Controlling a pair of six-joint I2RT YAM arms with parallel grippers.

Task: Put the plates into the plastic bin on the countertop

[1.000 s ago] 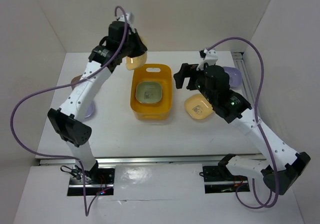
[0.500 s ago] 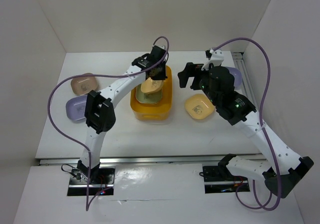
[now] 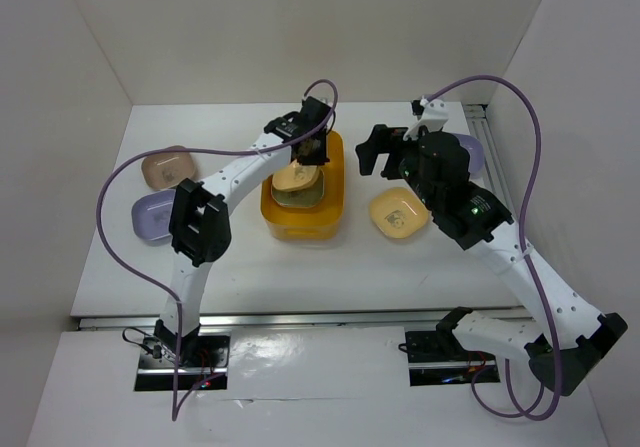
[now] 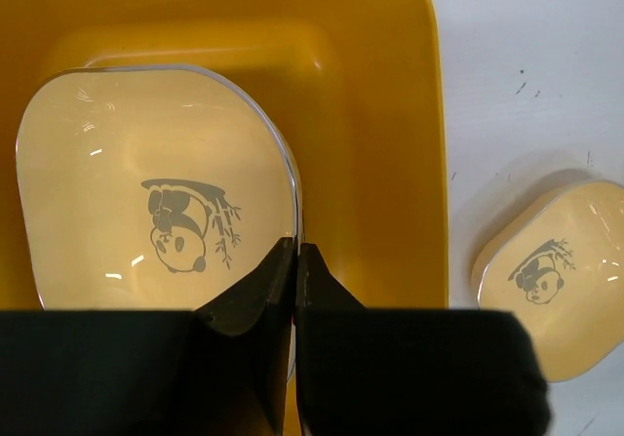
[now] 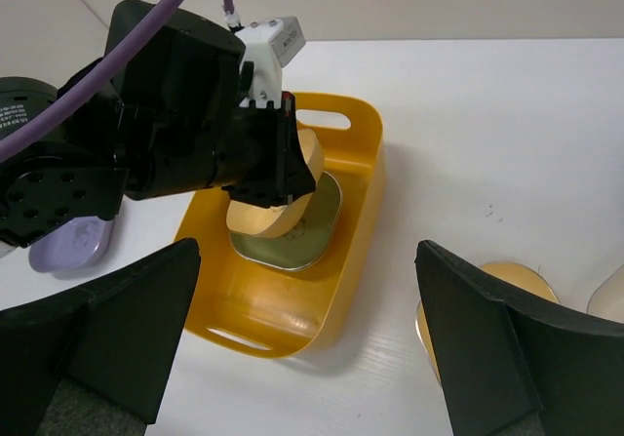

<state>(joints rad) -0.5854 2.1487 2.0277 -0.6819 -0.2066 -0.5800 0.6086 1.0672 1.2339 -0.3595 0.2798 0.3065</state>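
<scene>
The yellow plate is low over the green plate [image 3: 285,199], inside the bin's sides, and would land there, so my left gripper needs to release the yellow plate now.
My left gripper [image 4: 295,249] is shut on the rim of a yellow plate [image 4: 156,192] with a panda mark, holding it tilted low inside the yellow-orange plastic bin [image 4: 390,163]. In the top view that plate [image 3: 297,178] hangs over a green plate [image 3: 285,199] lying on the floor of the bin [image 3: 300,229]. My right gripper [image 3: 375,155] stands open above the countertop [image 3: 300,277], just right of the bin, with nothing between its fingers. Another yellow plate [image 3: 398,212] lies on the countertop below it.
A taupe plate [image 3: 165,167] and a lavender plate [image 3: 150,215] lie at the left. A second lavender plate [image 3: 472,152] sits at the right, near the metal rail [image 3: 488,147]. White walls close in the back and both sides.
My left arm swung from the back left over the bin with the yellow plate and lowered it inside. My right gripper shifted slightly to the right and stayed open.
</scene>
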